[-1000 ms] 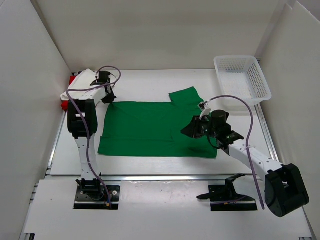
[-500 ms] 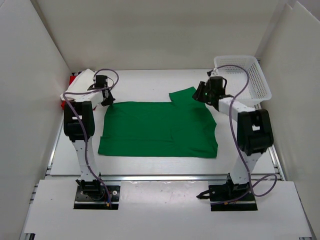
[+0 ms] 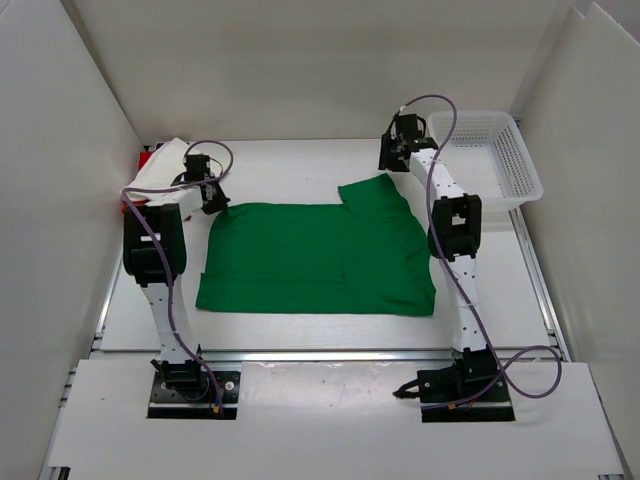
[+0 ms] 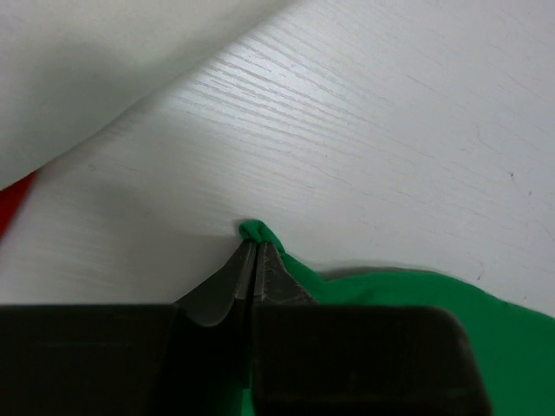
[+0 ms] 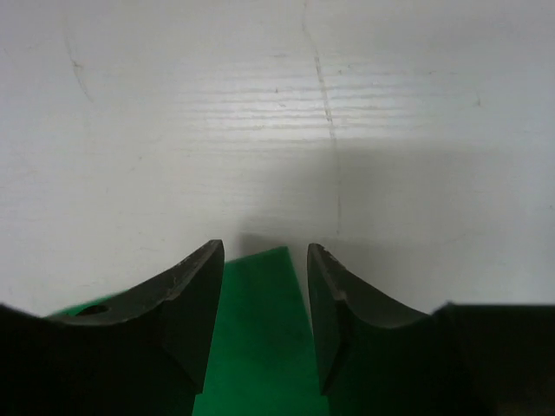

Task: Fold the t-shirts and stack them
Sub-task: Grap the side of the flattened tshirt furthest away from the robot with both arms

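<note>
My right gripper should move about 3 cm back toward my base and lower about 2 cm first, then close on the sleeve, since the fingers are above the sleeve's corner, their shadow showing in the right wrist view.
The green t-shirt (image 3: 315,255) lies partly folded on the table, its near side folded in and one sleeve (image 3: 372,190) sticking out at its far right. My left gripper (image 3: 216,204) is shut on the shirt's far-left corner; the wrist view shows green cloth (image 4: 252,232) pinched between the tips (image 4: 253,247). My right gripper (image 3: 389,167) is open over the sleeve's far corner, and its jaws (image 5: 264,250) straddle the green tip (image 5: 260,329) without closing. The white t-shirt (image 3: 160,168) and the red t-shirt (image 3: 147,157) lie piled at the far left.
A white mesh basket (image 3: 486,153) stands at the far right corner, just right of my right arm. White walls close in the left, back and right sides. The white cloth (image 4: 87,69) and a bit of red (image 4: 12,206) lie close to my left gripper.
My right arm has swung from the shirt's near-right side up to the far sleeve corner. My left gripper has stayed on the far-left corner, shifting only slightly.
</note>
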### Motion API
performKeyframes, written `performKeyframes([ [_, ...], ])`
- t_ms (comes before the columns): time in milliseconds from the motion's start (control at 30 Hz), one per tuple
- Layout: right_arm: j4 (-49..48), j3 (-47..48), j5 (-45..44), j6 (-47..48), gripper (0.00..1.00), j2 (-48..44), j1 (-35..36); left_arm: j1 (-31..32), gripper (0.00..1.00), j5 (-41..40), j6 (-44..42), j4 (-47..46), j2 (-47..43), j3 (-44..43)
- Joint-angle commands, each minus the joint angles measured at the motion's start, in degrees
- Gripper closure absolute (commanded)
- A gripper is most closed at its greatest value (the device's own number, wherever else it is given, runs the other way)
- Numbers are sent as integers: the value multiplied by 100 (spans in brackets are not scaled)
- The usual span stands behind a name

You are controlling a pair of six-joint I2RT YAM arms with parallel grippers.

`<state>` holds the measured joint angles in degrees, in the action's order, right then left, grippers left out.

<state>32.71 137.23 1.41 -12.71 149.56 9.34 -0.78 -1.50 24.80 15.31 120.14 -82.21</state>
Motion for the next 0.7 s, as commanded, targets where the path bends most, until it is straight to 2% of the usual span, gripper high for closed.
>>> performKeyframes([
  [0,1420,1592,-10,190,58,607,6,-19,100,141,43,25,-368,92],
  [133,1299,1043,35,172,63,530,15,16,100,159,51,24,-351,-31],
  [300,1484,1333,-53,181,68,610,182,7,100,159,78,25,-350,-40],
  [367,1449,1350,-53,172,77,601,182,-2,100,202,87,24,-350,-40],
  [467,1501,1491,-124,103,97,426,199,-45,100,193,60,24,-351,4],
  [500,1545,1534,-141,154,100,373,208,-19,100,168,60,-19,-385,30],
  [667,1904,1298,227,269,100,-390,217,-116,100,413,131,-195,-648,302],
])
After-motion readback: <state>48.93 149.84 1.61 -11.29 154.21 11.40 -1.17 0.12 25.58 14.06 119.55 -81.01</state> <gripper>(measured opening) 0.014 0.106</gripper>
